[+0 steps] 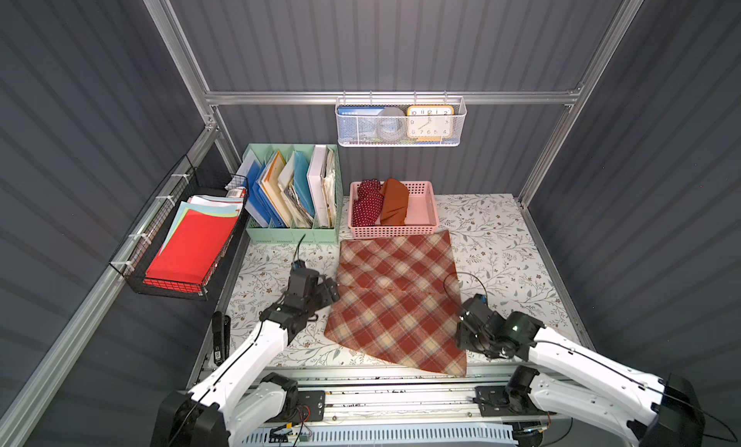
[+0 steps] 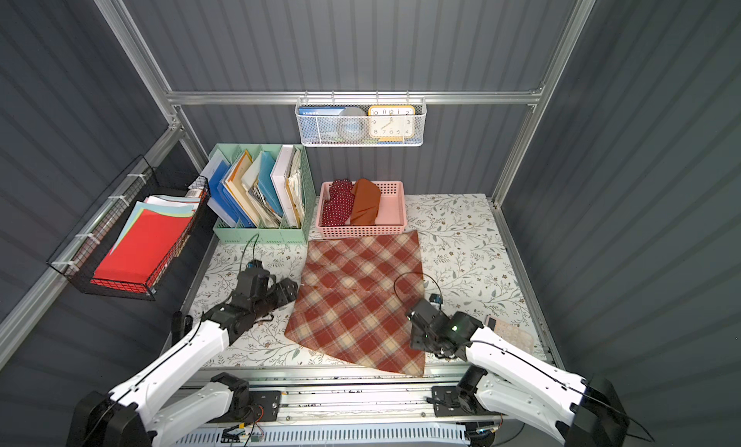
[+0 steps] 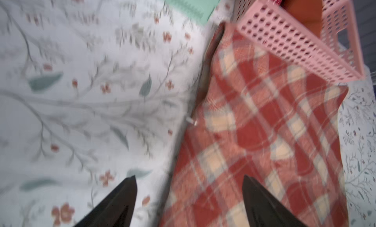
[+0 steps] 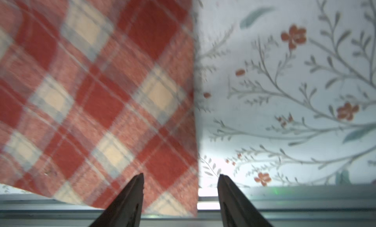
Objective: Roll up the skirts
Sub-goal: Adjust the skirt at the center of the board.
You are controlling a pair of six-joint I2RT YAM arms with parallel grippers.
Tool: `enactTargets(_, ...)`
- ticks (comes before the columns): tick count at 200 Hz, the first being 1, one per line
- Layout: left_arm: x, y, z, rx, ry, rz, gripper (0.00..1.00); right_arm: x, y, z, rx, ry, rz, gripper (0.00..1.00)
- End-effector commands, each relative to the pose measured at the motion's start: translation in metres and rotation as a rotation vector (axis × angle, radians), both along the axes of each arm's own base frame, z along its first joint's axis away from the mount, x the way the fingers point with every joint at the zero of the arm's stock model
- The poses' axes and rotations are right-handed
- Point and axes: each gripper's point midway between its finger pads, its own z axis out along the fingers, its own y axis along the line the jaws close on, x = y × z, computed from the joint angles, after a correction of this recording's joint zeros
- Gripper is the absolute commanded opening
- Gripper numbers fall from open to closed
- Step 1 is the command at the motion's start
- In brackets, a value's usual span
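Note:
I will next use my right gripper to grab the plaid skirt by its near corner and fold the skirt's near edge toward the pink basket.
The red-and-cream plaid skirt lies spread flat on the floral table, its near corner at the front edge. Two rolled skirts, dark red polka-dot and rust-orange, lie side by side in the pink basket. My left gripper hovers open over the plaid skirt's left edge, holding nothing. My right gripper is open above the skirt's near right corner, one finger over cloth, one over the table.
A green file organiser stands left of the pink basket. A black wire basket with red paper hangs on the left wall. A white mesh basket with a clock hangs on the back rail. The metal rail runs along the front edge.

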Motion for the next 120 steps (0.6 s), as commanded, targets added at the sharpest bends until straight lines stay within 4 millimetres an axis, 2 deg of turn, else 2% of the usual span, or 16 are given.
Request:
enactTargets(1, -0.044, 0.007, -0.037, -0.003, 0.199, 0.056, 0.80, -0.023, -0.019, -0.006, -0.068, 0.069, -0.134, 0.63)
enactTargets(19, -0.054, 0.008, -0.043, 0.005, 0.241, 0.058, 0.73, -0.034, -0.015, -0.009, -0.114, 0.117, -0.105, 0.63)
enactTargets(38, -0.060, 0.007, -0.048, 0.025, 0.259, 0.074, 0.69, -0.046, -0.012, -0.013, -0.152, 0.164, -0.080, 0.64)
enactTargets(52, -0.063, 0.004, -0.056, 0.045, 0.272, 0.075, 0.67, -0.053, -0.008, -0.015, -0.147, 0.187, -0.069, 0.64)
enactTargets(73, -0.064, 0.002, -0.058, 0.078, 0.298, 0.066, 0.59, -0.065, 0.000, -0.020, -0.108, 0.228, -0.052, 0.64)
enactTargets(100, -0.067, 0.003, -0.060, 0.083, 0.314, 0.073, 0.37, -0.073, 0.008, -0.022, -0.066, 0.267, -0.024, 0.64)
enactTargets(111, -0.067, 0.002, -0.061, 0.086, 0.322, 0.067, 0.30, -0.075, 0.010, -0.021, -0.058, 0.273, -0.011, 0.64)
enactTargets(120, -0.066, 0.003, -0.062, 0.096, 0.330, 0.067, 0.29, -0.076, 0.010, -0.022, -0.058, 0.278, -0.006, 0.64)
